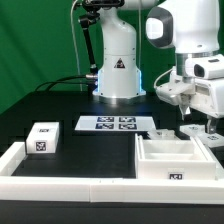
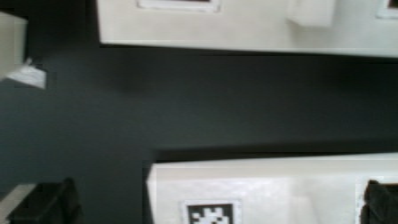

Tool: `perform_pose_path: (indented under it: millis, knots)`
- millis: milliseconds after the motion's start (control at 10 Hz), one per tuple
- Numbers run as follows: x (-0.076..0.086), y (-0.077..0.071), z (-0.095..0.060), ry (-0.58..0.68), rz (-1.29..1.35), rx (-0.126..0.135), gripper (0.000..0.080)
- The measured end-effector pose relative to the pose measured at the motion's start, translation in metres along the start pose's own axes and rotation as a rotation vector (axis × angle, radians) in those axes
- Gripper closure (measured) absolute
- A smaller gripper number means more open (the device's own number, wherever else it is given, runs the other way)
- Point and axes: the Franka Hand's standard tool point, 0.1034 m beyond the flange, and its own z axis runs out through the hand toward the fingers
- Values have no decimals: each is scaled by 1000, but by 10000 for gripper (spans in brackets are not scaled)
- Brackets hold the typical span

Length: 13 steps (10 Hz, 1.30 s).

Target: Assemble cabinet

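The gripper's fingers are still a little above the white tagged part and would miss it if they closed now, so the gripper should first move about 4 cm across, toward the raised ridge in the middle of the part, and come down about 3 cm, then close on the part.
The cabinet body [image 1: 176, 157], a large open white box with a tag on its front, stands at the exterior view's front right. A small white tagged drawer block [image 1: 42, 138] sits at the left. My gripper [image 1: 190, 114] hangs above the table just behind the body's far right corner. It is open and empty. In the wrist view, my gripper [image 2: 212, 206] has its dark fingertips [image 2: 43, 205] wide apart, and a white tagged part of the cabinet [image 2: 267, 185] lies below between them, apart from both.
The marker board [image 1: 107, 124] lies mid-table before the robot base [image 1: 117, 75]. Small white pieces [image 1: 160, 133] lie behind the body. A long low white rail [image 1: 60, 185] runs along the front. The wrist view shows a flat white tagged surface [image 2: 214, 25] and a small white piece [image 2: 27, 72].
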Motion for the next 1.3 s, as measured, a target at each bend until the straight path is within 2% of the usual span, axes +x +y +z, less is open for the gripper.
perform_pose_path:
  millis: [300,400,600,700,800,1000,1100,1200,1300]
  knots:
    - [23,-21,17,35,-22,13,2]
    - [30,-23,22,47,-25,10,2]
    - [31,-25,24,51,-19,12,2]
    - [31,-24,24,50,-14,11,127]
    - [30,-23,24,50,-13,11,127]
    - [27,-25,26,51,-5,17,400]
    - [27,-26,28,53,-2,19,575]
    - [26,-26,28,53,1,19,575]
    - [25,-26,27,52,1,17,732]
